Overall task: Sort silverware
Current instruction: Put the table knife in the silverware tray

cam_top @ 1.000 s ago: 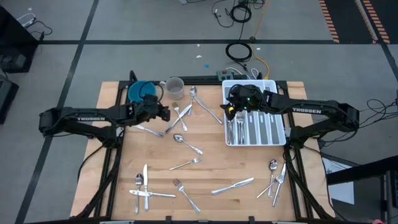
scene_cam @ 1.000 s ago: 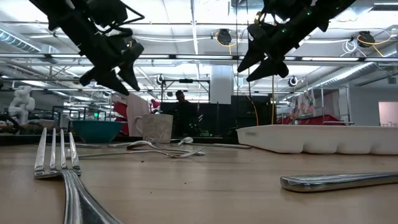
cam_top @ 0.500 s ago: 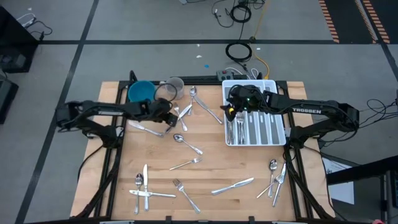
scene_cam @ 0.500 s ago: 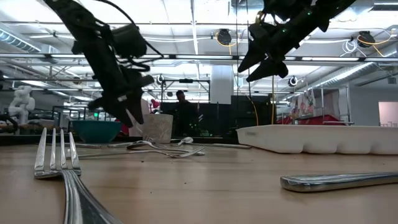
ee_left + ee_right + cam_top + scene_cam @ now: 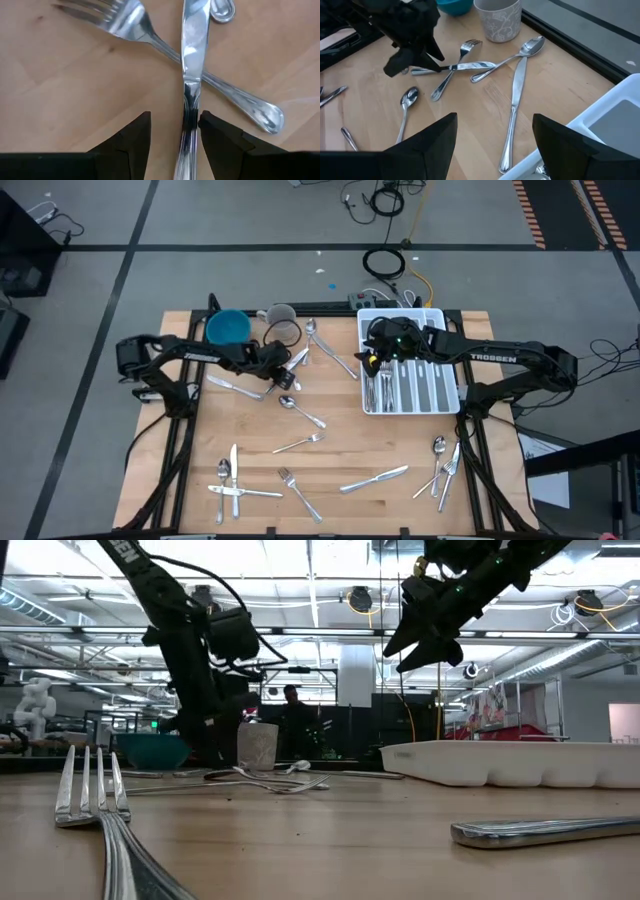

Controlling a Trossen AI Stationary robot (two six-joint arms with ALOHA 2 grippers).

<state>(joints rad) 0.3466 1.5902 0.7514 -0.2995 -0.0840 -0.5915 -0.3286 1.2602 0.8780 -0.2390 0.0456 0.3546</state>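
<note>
The left gripper should grab the table knife by its handle [image 5: 189, 135] next, so that the knife can be sorted into the tray.
A table knife [image 5: 191, 55] lies across a fork [image 5: 130, 22] on the wooden table, in front of the cup [image 5: 283, 330]. My left gripper [image 5: 175, 117] is low over them, open and pointing steeply down. Its fingers stand on either side of the knife's handle [image 5: 190, 125]. In the right wrist view my left gripper [image 5: 415, 55] hangs over the handle end of that knife [image 5: 465, 66]. My right gripper [image 5: 372, 360] waits open above the left edge of the white tray [image 5: 400, 311], which holds some silverware [image 5: 385, 385]. My left gripper has the knife's handle [image 5: 191, 130] between its open fingers, running along them. The handle lies close against one finger [image 5: 215, 135]. I cannot tell whether they touch. The knife lies flat on the fork and the table.
A blue bowl [image 5: 228, 327] stands left of the cup. More silverware is scattered about: a knife [image 5: 335, 360], a spoon [image 5: 300, 408], a fork [image 5: 298, 444], a knife [image 5: 373, 478], and small groups near the front left [image 5: 232, 480] and front right [image 5: 443, 465].
My left gripper has come down from well above the table and moved toward the right edge, onto the crossed knife and fork. It has tipped from a shallow slant to pointing steeply down. Its fingers have stayed open. The silverware has not moved.
</note>
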